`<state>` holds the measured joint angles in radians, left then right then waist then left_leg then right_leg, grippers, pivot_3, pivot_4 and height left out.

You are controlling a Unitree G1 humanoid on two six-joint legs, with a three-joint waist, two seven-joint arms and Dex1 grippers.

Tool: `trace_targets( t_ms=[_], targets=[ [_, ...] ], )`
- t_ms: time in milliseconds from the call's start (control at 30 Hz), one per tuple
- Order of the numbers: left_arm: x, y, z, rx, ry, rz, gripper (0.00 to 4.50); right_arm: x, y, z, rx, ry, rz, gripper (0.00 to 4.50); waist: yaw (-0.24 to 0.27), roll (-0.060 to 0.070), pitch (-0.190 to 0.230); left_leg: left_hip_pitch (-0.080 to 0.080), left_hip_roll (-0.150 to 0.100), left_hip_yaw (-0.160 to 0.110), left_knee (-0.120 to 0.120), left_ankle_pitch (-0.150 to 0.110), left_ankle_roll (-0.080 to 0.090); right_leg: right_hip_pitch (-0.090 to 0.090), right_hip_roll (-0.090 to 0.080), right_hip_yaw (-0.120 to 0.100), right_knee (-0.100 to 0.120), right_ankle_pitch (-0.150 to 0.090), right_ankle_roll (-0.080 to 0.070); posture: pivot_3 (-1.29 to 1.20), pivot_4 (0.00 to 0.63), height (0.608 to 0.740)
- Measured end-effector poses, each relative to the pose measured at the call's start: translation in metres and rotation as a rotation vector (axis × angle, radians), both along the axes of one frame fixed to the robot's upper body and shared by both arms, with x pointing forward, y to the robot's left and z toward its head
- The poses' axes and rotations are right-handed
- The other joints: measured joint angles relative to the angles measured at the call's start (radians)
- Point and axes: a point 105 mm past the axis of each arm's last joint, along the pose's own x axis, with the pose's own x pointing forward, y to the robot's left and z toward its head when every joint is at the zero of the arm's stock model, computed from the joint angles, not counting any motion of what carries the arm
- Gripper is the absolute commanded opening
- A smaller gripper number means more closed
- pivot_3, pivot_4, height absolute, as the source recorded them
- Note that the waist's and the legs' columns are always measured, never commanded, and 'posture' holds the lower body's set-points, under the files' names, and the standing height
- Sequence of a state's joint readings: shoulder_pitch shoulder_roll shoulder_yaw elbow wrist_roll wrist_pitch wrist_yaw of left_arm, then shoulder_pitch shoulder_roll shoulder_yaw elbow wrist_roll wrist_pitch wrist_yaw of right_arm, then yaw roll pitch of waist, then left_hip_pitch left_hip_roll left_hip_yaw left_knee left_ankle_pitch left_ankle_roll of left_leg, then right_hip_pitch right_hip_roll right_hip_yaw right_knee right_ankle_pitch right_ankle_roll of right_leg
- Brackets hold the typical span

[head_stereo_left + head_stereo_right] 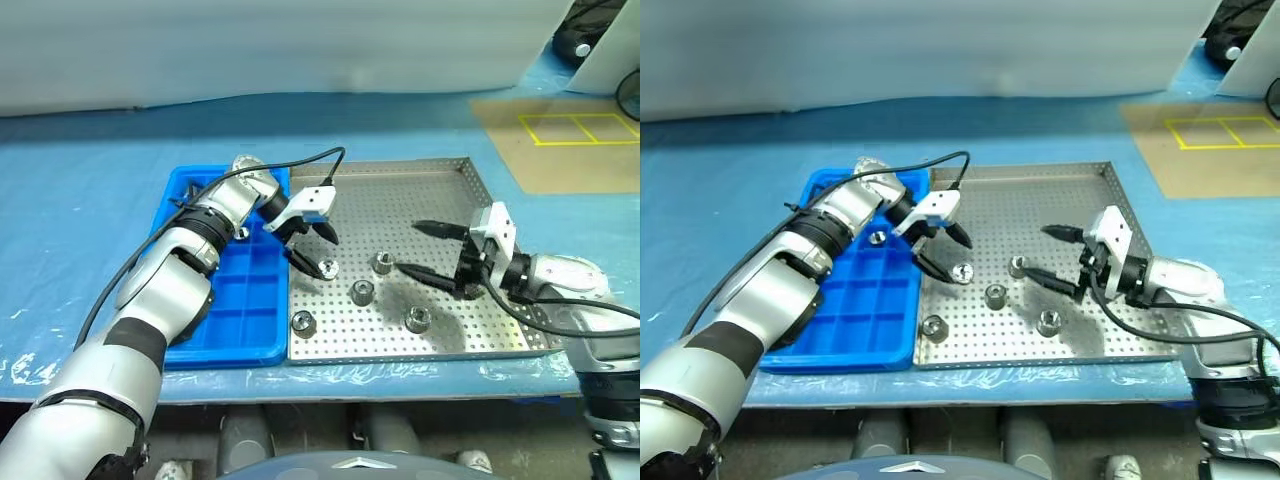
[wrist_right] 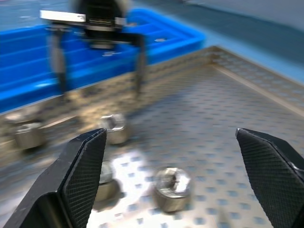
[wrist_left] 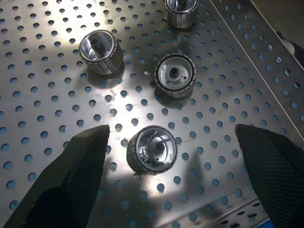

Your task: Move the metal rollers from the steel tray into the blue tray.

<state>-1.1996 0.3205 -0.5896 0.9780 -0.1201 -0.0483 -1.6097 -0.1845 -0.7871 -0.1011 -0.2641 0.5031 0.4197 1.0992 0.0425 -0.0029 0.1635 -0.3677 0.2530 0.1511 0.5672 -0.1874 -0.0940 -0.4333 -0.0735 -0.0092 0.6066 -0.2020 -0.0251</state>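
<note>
My left gripper will move down first and then close on the roller, as its fingers are above the roller's top rim [image 1: 329,266] [image 3: 153,142].
Several metal rollers lie on the steel tray [image 1: 470,190], among them one [image 1: 328,267] near its left rim and one [image 1: 417,318] toward the front. Another roller [image 1: 877,237] sits in a compartment of the blue tray [image 1: 230,330], which lies left of the steel tray. My left gripper [image 1: 315,250] is open and points down just above the left-rim roller. In the left wrist view that roller [image 3: 152,149] lies between the spread fingers [image 3: 80,161], untouched. My right gripper [image 1: 410,247] hangs open and empty over the tray's right half, with rollers [image 2: 171,187] ahead of it.
Both trays rest on a blue sheet over the table. A brown board with yellow tape lines [image 1: 580,128] lies at the far right. A black cable [image 1: 310,165] loops from the left wrist above the trays.
</note>
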Motion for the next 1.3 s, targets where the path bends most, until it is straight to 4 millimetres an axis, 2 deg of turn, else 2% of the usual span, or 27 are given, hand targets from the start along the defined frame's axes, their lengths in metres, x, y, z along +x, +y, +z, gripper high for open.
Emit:
trace_targets(
  t_ms=[67,233,400,567,833,1300],
  targets=[
    [0.0,0.002,0.0,-0.001,0.002,0.005,4.47,-0.008,0.0,0.004,-0.052,0.018,0.064,4.5,-0.002,0.0,0.0,0.002,0.0,0.0,0.001,-0.001,0.002,0.002,0.0,0.0,0.0,0.0,0.0,-0.31,0.15,0.74],
    [-0.002,0.003,-0.006,-0.001,-0.001,-0.009,4.47,-0.008,0.001,0.005,-0.095,0.035,0.127,4.5,-0.003,0.0,0.0,0.002,0.0,0.001,0.003,-0.002,0.004,0.003,-0.001,0.001,0.0,0.0,0.0,-0.29,0.15,0.74],
    [-0.004,0.001,-0.025,0.046,-0.045,-0.037,4.47,-0.001,0.004,0.002,-0.101,0.012,0.116,4.5,-0.003,0.0,0.0,0.001,0.0,0.001,0.003,-0.002,0.004,0.003,-0.001,0.001,0.0,0.0,0.0,-0.29,0.15,0.74],
    [-0.001,0.001,-0.028,0.065,-0.097,-0.046,4.47,0.002,0.006,-0.003,-0.086,0.006,0.084,4.5,-0.002,0.0,0.0,0.001,-0.001,0.001,0.003,-0.002,0.005,0.003,-0.001,0.001,-0.001,0.0,0.0,-0.31,0.15,0.74],
    [-0.005,-0.022,-0.036,0.077,-0.172,-0.111,4.47,-0.003,0.005,-0.012,-0.085,0.014,0.035,4.5,-0.006,0.0,0.0,0.002,-0.002,0.002,0.005,-0.004,0.007,0.003,-0.002,0.003,0.0,0.0,0.001,-0.36,0.15,0.74],
    [-0.002,-0.011,-0.047,0.123,-0.183,-0.096,4.47,-0.003,-0.001,-0.013,-0.081,0.002,-0.033,4.5,-0.028,0.0,0.0,0.002,-0.002,0.002,0.005,-0.005,0.008,0.003,-0.002,0.003,-0.001,0.0,0.001,-0.36,0.15,0.74]
  ],
)
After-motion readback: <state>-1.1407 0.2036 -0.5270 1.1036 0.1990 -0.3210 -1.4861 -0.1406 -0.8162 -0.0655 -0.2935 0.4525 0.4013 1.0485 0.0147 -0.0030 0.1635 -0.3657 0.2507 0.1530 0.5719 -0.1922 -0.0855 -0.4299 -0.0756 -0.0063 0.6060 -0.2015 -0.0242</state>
